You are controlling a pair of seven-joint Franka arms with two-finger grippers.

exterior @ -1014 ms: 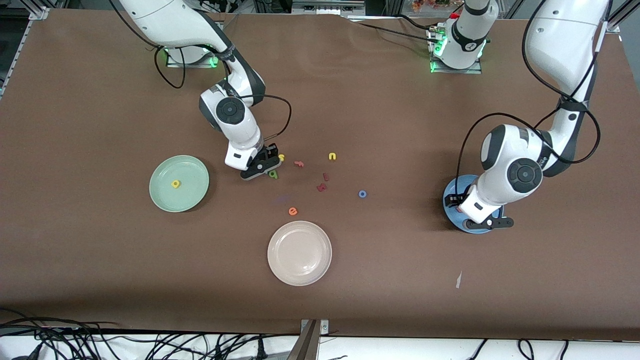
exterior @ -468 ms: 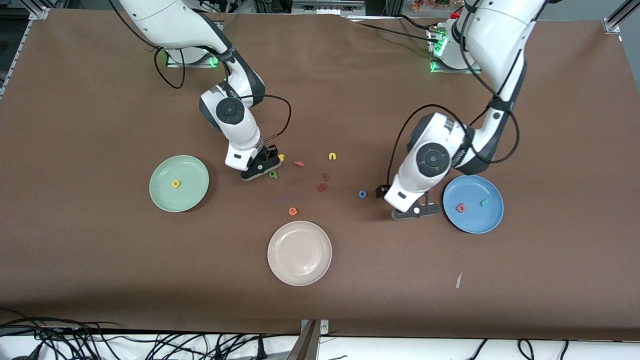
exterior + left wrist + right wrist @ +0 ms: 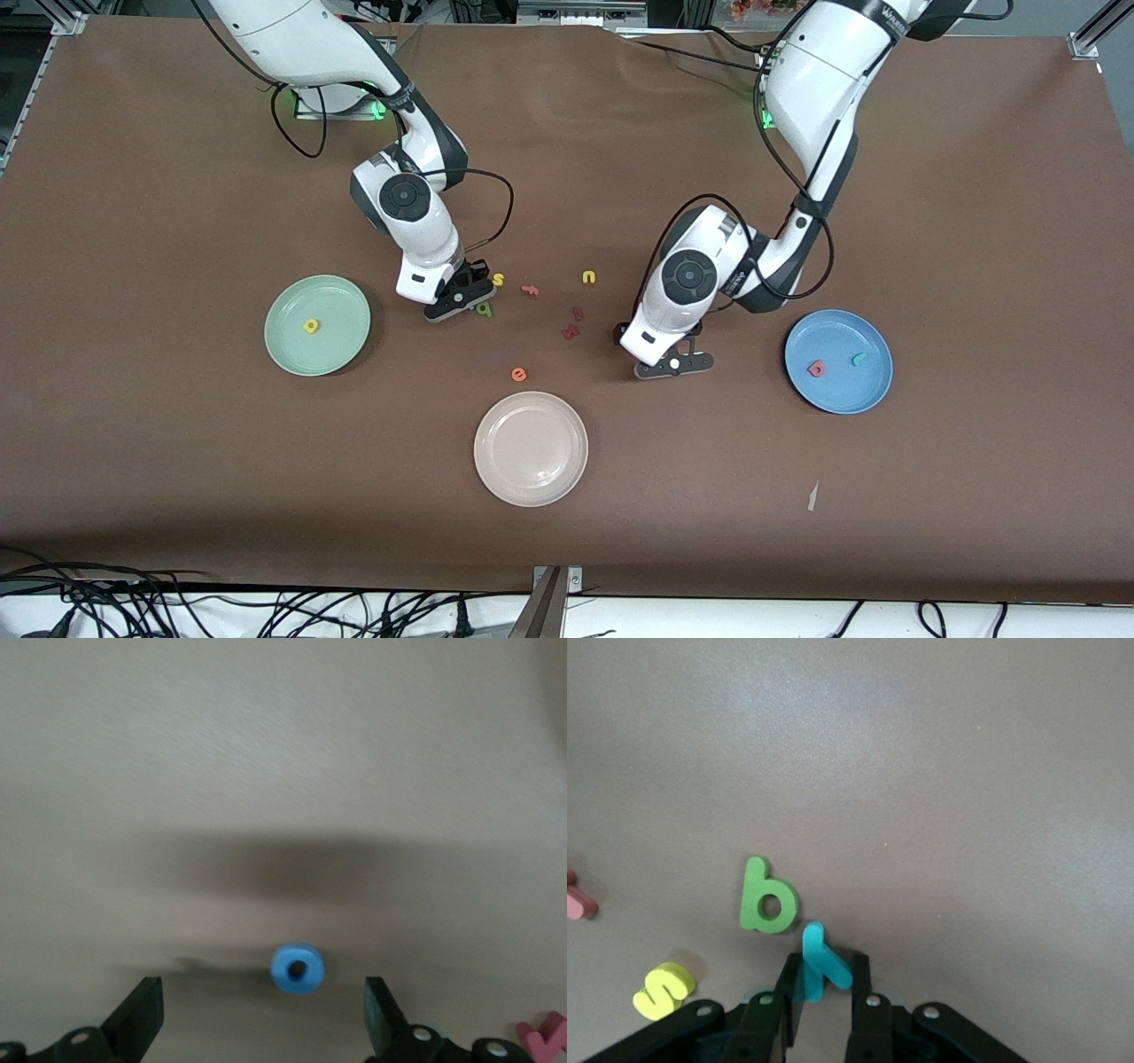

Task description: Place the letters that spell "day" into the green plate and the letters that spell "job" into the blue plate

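Observation:
The blue "o" helps spell "job" in the blue plate. My left gripper needs to grab it by its ring [image 3: 298, 954] next.
In the right wrist view my right gripper [image 3: 819, 979] is shut on the teal "y" [image 3: 821, 958], low at the table. The green round-bowled letter [image 3: 769, 896] lies right beside it. In the front view that gripper [image 3: 462, 299] sits between the green plate [image 3: 292, 350] and the letter cluster. A yellow round-bowled letter [image 3: 311, 326] lies in the green plate. My left gripper [image 3: 262, 997] is open just above the table. The blue "o" [image 3: 298, 969] lies just off its fingertips; the arm hides it in the front view. The blue plate [image 3: 838, 394] holds the salmon "b" [image 3: 815, 368] and teal "j" [image 3: 858, 359].
A yellow "s [image 3: 499, 279]", a pinkish-red "f [image 3: 530, 290]", a yellow "u [image 3: 588, 277]", two dark red letters [image 3: 571, 331] and an orange "e [image 3: 519, 374]" lie mid-table. A cream-white plate [image 3: 531, 487] sits nearer the front camera.
My left arm swung from over the blue plate to the blue "o" at mid-table, fingers open. My right gripper stayed in place and shut on the teal "y".

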